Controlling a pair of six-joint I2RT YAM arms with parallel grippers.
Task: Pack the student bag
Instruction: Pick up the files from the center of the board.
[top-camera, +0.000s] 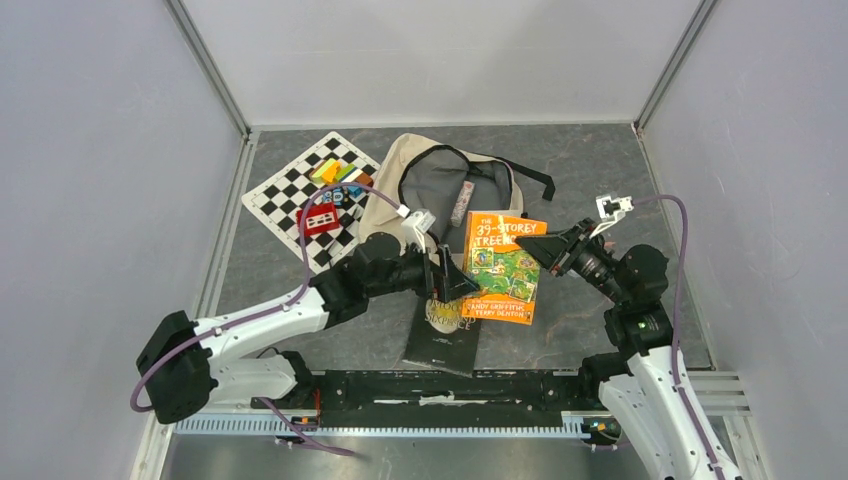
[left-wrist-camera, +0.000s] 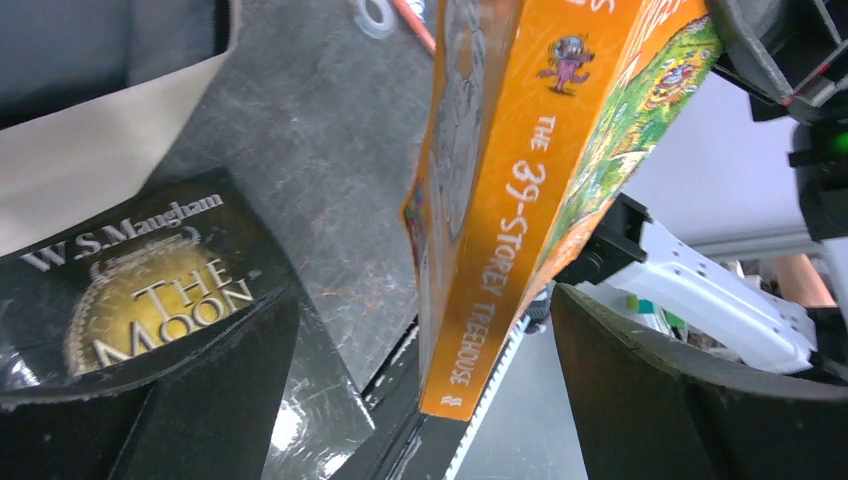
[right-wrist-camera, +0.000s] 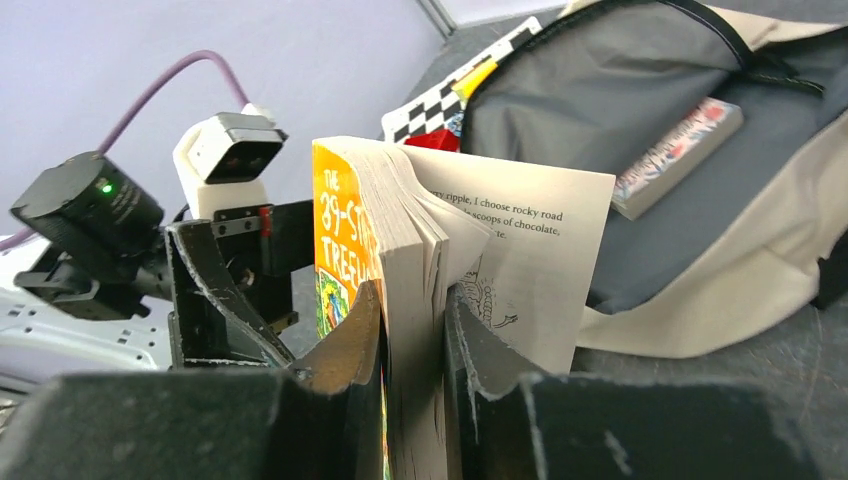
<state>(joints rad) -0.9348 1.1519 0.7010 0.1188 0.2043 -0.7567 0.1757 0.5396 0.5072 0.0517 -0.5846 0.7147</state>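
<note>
I need to grab the orange book by its spine (top-camera: 468, 255) (left-wrist-camera: 500, 250) with my left gripper, so the page edges stay free for my right gripper to regrip.
The student bag (top-camera: 425, 170) lies open at the back centre, cream with grey lining; it also shows in the right wrist view (right-wrist-camera: 700, 150). A slim flat box (top-camera: 462, 203) lies inside it. My right gripper (top-camera: 548, 248) is shut on the page edge of the orange book "The 39-Storey Treehouse" (top-camera: 503, 267) and holds it just in front of the bag's mouth, jaws clamped on the pages (right-wrist-camera: 412, 350). My left gripper (top-camera: 447, 277) is open at the book's spine (left-wrist-camera: 500, 250), which stands between the wide jaws with a gap on both sides.
A black book, "The Moon and Sixpence" (top-camera: 445, 330), lies on the table under the left gripper and shows in the left wrist view (left-wrist-camera: 130, 290). A chessboard (top-camera: 290, 195) with coloured blocks (top-camera: 340, 172) and a red piece (top-camera: 320, 217) lies at the back left. Walls enclose three sides.
</note>
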